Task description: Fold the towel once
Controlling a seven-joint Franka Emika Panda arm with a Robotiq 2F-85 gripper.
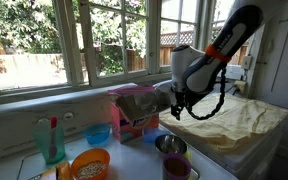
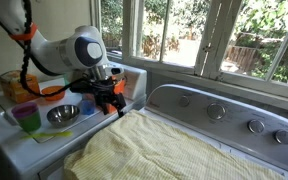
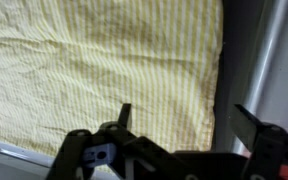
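Observation:
My gripper takes hold of the towel (image 1: 234,121) by its edge nearest the bowls next, then carries that edge across to the towel's opposite side to fold once.
The towel (image 1: 234,121) is a large pale yellow striped cloth spread flat and wrinkled on a white appliance top; it shows in both exterior views (image 2: 174,150) and fills the wrist view (image 3: 94,70). My gripper (image 1: 180,103) (image 2: 112,106) hangs just above the towel's edge nearest the bowls. In the wrist view the gripper (image 3: 184,120) is open, its two fingertips wide apart, straddling the towel's side edge. Nothing is held.
A steel bowl (image 1: 170,144), a purple cup (image 1: 176,167), an orange bowl (image 1: 90,163), a blue bowl (image 1: 98,134), a teal cup (image 1: 51,140) and a pink box (image 1: 134,110) stand beside the towel. Control knobs (image 2: 216,111) line the appliance back under windows.

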